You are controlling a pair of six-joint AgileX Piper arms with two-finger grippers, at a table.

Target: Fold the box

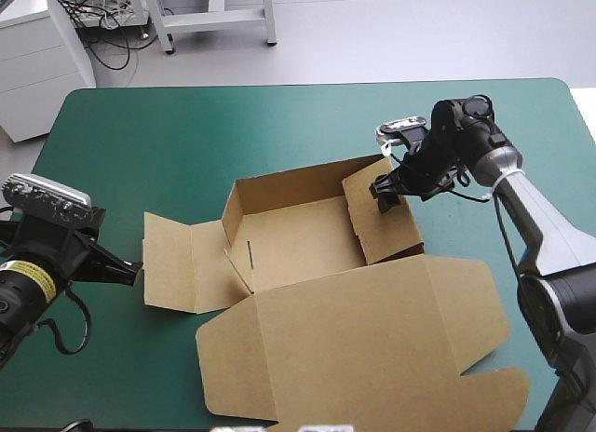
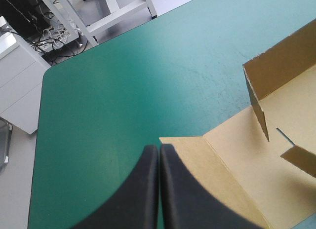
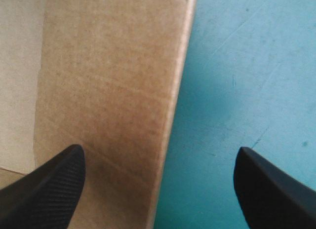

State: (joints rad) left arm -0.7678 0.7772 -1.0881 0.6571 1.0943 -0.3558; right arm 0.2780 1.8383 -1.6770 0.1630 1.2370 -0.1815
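My right gripper is to grab the box's right end by its top edge (image 3: pixel 168 120) next, to steady the box while the left end's flap folds in.
The brown box (image 1: pixel 298 241) lies mid-table with its back wall and right wall (image 1: pixel 386 222) raised. Its left flap (image 1: pixel 172 264) and its wide lid (image 1: pixel 372 348) lie flat. My right gripper (image 1: pixel 385 195) hangs open over the right wall's top edge. In the right wrist view the wall (image 3: pixel 113 105) stands between the fingers of this gripper (image 3: pixel 158 189), one finger over the board and the other over the teal-green cover. My left gripper (image 1: pixel 137 272) is shut, its tip above the left flap's outer edge. The left wrist view shows this gripper (image 2: pixel 159 151) hovering over the flap's corner (image 2: pixel 217 160).
The teal-green cover (image 1: pixel 186 134) stretches left of and behind the box. The lid's front corner reaches close to the table's near edge (image 1: pixel 484 404). A white cabinet (image 1: pixel 37 60) stands beyond the far left corner of the table.
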